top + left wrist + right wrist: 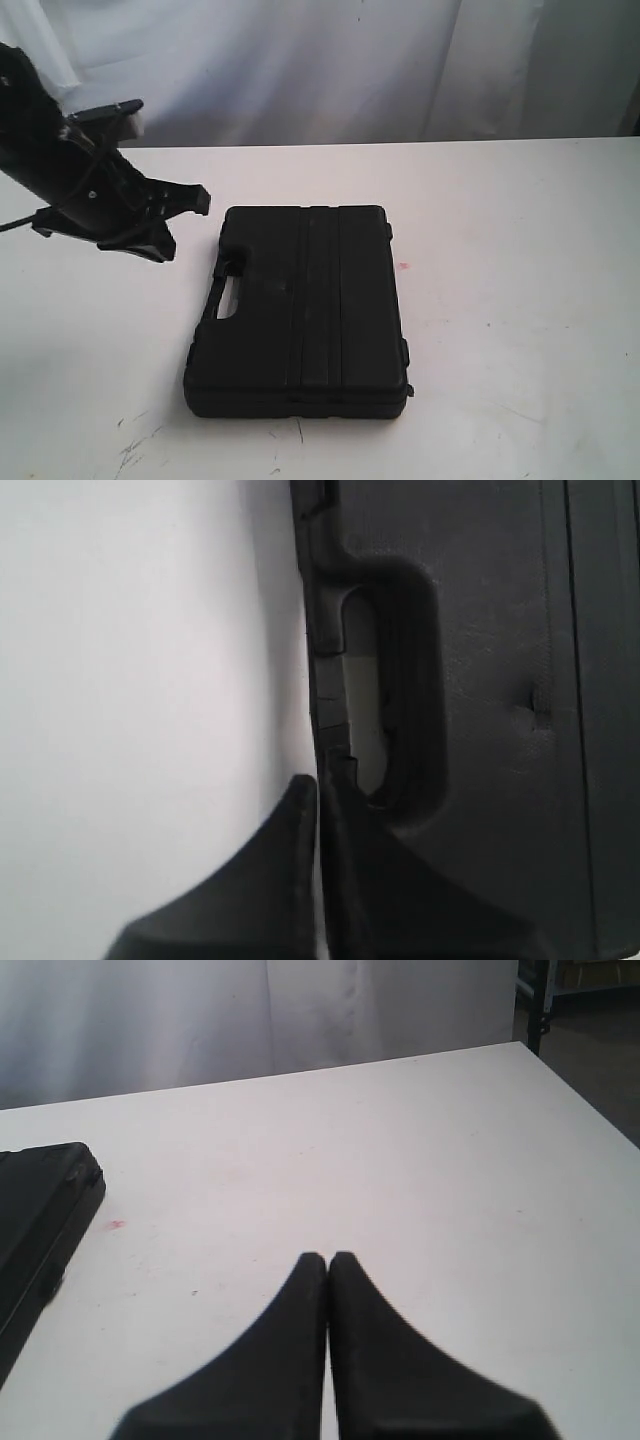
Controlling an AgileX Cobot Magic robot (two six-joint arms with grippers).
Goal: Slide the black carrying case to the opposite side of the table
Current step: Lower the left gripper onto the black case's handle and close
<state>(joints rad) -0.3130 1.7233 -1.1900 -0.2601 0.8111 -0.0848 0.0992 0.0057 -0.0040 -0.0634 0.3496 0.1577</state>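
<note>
The case's body is far too wide for the fingers, so my left gripper should next grab the case by its narrow handle bar beside the cutout.
The black carrying case lies flat and closed near the middle of the white table, its handle cutout facing left. My left gripper hovers just left of the case's far left corner, shut with nothing held. In the left wrist view its fingertips sit along the case's handle edge; I cannot tell if they touch. My right gripper is shut and empty over bare table, with the case's corner off to one side. It does not show in the exterior view.
A tiny red speck marks the tabletop right of the case. Dark scuff marks lie near the front left edge. A white curtain hangs behind the table's far edge. A dark frame stands beyond one table corner.
</note>
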